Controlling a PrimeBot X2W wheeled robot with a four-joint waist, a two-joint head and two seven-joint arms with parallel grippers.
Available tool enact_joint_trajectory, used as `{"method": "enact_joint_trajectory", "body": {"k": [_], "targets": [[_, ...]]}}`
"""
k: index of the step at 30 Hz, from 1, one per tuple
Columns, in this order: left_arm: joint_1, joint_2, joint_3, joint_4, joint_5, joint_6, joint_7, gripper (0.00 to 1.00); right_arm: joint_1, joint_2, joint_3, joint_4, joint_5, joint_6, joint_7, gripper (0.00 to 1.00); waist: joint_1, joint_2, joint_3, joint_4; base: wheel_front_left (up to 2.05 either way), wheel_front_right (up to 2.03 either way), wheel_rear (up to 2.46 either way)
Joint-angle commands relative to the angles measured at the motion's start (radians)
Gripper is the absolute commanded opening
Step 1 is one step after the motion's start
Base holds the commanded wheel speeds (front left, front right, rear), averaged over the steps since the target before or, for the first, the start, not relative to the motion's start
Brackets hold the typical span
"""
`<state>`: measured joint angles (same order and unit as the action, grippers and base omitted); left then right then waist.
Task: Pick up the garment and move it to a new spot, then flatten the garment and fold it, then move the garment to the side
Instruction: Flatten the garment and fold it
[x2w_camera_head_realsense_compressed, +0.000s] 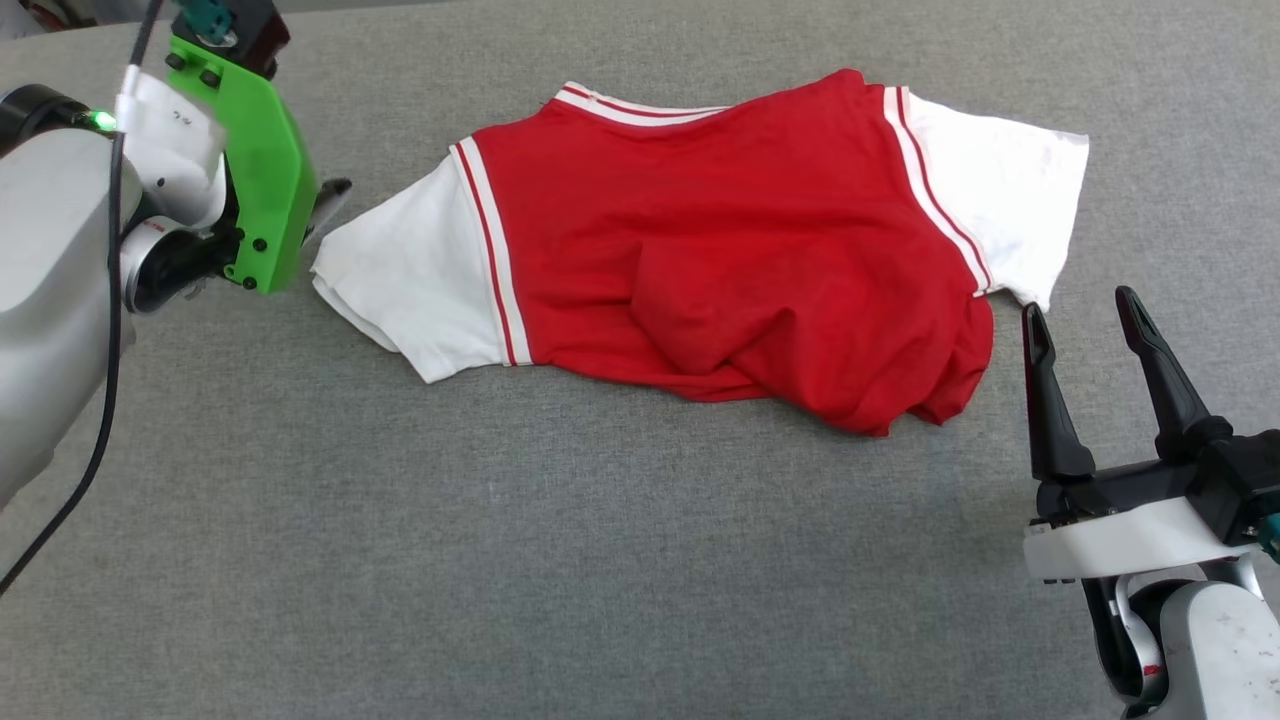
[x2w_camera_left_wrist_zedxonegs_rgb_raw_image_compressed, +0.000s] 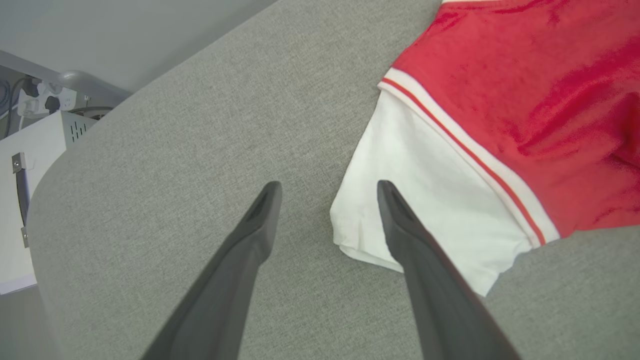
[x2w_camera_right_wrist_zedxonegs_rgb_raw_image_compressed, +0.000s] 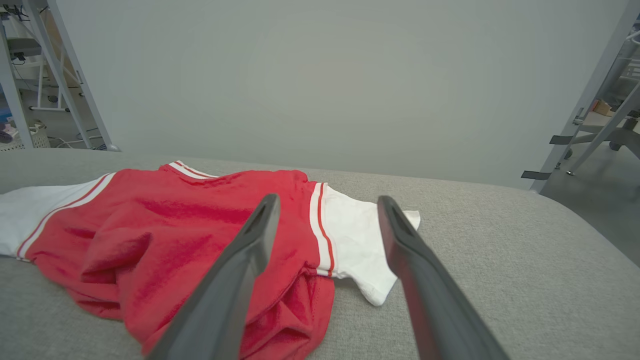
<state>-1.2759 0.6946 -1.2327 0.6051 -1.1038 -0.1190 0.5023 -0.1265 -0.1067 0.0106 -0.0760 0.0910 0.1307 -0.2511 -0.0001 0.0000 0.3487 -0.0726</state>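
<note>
The white sleeve (x2w_camera_head_realsense_compressed: 420, 274) lies flat on the tabletop. My left gripper pinches the garment by the sleeve's tip (x2w_camera_head_realsense_compressed: 326, 254) next, where the fingertips gather its edge.
The garment (x2w_camera_head_realsense_compressed: 720, 250) lies rumpled on the grey table (x2w_camera_head_realsense_compressed: 500, 560), plain red face up, with a white sleeve out to each side and its lower part bunched in folds. No print shows. My left gripper (x2w_camera_left_wrist_zedxonegs_rgb_raw_image_compressed: 328, 185) hovers open over the tip of the left sleeve (x2w_camera_left_wrist_zedxonegs_rgb_raw_image_compressed: 425, 200), one finger above the cloth and the other above bare table; nothing sits between its fingers. In the head view it is at the upper left (x2w_camera_head_realsense_compressed: 325, 205), behind its green mount. My right gripper (x2w_camera_head_realsense_compressed: 1078, 302) stands open and empty just right of the garment's bunched hem (x2w_camera_right_wrist_zedxonegs_rgb_raw_image_compressed: 280, 310).
The table's rounded corner (x2w_camera_left_wrist_zedxonegs_rgb_raw_image_compressed: 45, 200) lies near my left gripper, with a white cabinet (x2w_camera_left_wrist_zedxonegs_rgb_raw_image_compressed: 30, 165) beyond it. Past the far edge stand a grey wall, metal frame legs (x2w_camera_right_wrist_zedxonegs_rgb_raw_image_compressed: 65, 75) and a chair base (x2w_camera_right_wrist_zedxonegs_rgb_raw_image_compressed: 600, 130). Bare table stretches in front of the garment.
</note>
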Motion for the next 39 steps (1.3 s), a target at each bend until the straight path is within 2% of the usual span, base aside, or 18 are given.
{"method": "enact_joint_trajectory", "body": {"k": [1,7,19,20,24,29,33,39], "targets": [[-0.019,0.007,-0.007,-0.006,-0.014,-0.005,0.045,1.00,0.002,-0.004,0.003,-0.005,-0.001,0.000,-0.004,1.00,0.0001,0.0000,0.011,-0.008,0.00,0.00,0.00],[-0.003,0.016,-0.020,0.006,-0.043,-0.009,0.147,1.00,-0.014,-0.002,0.007,-0.004,0.003,0.000,-0.005,1.00,0.0001,0.0000,0.046,-0.035,0.00,0.00,0.00],[0.117,-0.009,-0.037,0.096,-0.022,-0.011,0.159,1.00,-0.046,0.001,0.002,0.001,0.007,0.000,-0.008,1.00,0.0001,0.0000,0.093,-0.060,0.00,0.00,0.00],[0.126,-0.013,-0.039,0.096,-0.014,-0.011,0.156,0.00,-0.047,0.001,-0.001,0.002,0.007,0.000,-0.008,1.00,0.0001,0.0000,0.091,-0.057,0.00,0.00,0.00],[0.138,-0.015,-0.040,0.072,0.003,-0.011,0.087,0.00,-0.056,-0.015,-0.023,0.001,-0.001,0.000,-0.008,1.00,0.0001,0.0000,0.072,-0.042,0.00,0.00,0.00],[0.115,0.004,-0.023,0.043,0.074,-0.011,-0.133,0.00,-0.116,-0.086,-0.057,-0.022,-0.020,0.000,0.007,1.00,0.0001,0.0000,0.038,-0.024,0.00,0.00,0.00],[0.108,0.012,0.004,-0.008,0.122,0.030,-0.283,0.00,-0.198,-0.181,-0.074,-0.067,-0.042,0.000,0.058,1.00,0.0001,0.0000,0.023,0.000,0.00,0.00,0.00],[0.115,0.022,0.020,-0.132,0.169,0.104,-0.385,0.00,-0.347,-0.342,-0.036,-0.052,0.013,0.000,0.223,1.00,0.0001,0.0000,0.024,0.036,0.00,0.00,0.00]]}}
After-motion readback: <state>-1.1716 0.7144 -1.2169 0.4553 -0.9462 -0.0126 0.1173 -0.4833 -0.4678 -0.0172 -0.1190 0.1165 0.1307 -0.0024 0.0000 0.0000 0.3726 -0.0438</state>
